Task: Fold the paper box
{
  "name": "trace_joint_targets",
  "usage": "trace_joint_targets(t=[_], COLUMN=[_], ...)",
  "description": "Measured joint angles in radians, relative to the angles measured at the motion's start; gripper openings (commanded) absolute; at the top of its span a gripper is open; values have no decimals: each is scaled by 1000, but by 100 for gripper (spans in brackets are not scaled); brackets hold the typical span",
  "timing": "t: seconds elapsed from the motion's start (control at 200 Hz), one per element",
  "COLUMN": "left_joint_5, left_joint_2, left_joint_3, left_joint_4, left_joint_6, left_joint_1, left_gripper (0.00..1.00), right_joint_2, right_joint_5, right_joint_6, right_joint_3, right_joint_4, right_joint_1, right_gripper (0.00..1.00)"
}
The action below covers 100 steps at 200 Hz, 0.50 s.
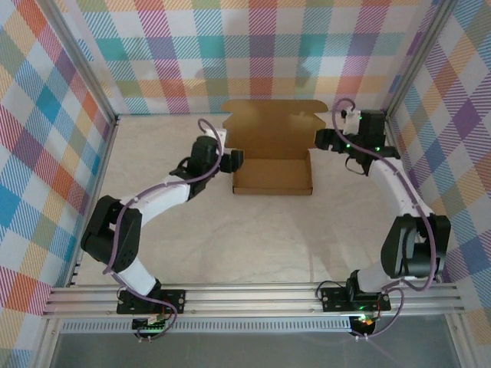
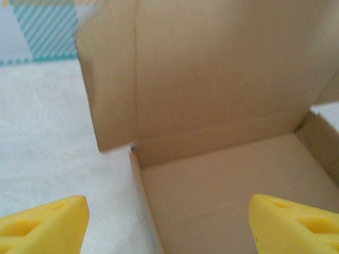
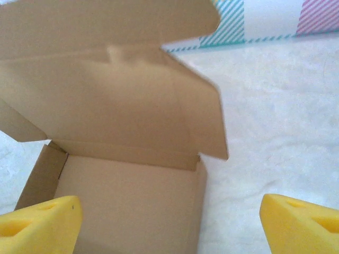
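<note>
The lid should be pinched next by the outer edge of its side flap (image 3: 209, 127) with my right gripper, and then I turn the lid inward and fold it closed.
The paper box (image 1: 272, 178) of plain brown cardboard sits at the back middle of the table. Its shallow tray is formed and its lid stands upright behind it. My left gripper (image 1: 236, 159) is at the tray's left wall and is open. In the left wrist view the left gripper (image 2: 168, 227) straddles that left wall (image 2: 142, 196), one yellow fingertip (image 2: 45, 225) outside and the other inside, touching nothing. My right gripper (image 1: 321, 139) hangs open by the box's right rear corner. In the right wrist view the right gripper (image 3: 169, 225) straddles the right wall (image 3: 200, 206), below the lid's side flap (image 3: 209, 127).
The table (image 1: 230, 238) has a pale marbled surface. Plaid walls (image 1: 46, 138) enclose it on three sides, with a metal post (image 1: 84, 69) at the left rear. An aluminium rail (image 1: 253, 297) carrying both arm bases runs along the near edge.
</note>
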Motion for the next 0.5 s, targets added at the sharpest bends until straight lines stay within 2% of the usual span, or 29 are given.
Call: trace_joint_targets(t=[0.25, 0.5], left_joint_5=[211, 301], left_joint_2=[22, 42], left_joint_3=[98, 109], left_joint_4=[-130, -183], left_joint_6=[32, 52], left_joint_1=[136, 192], left_gripper=[78, 77], right_joint_2=[252, 462], right_joint_5=[-292, -481], right_joint_6=[-237, -475], right_joint_3=[317, 603], right_joint_4=[-156, -350], right_joint_1=[-108, -126], right_gripper=[74, 64])
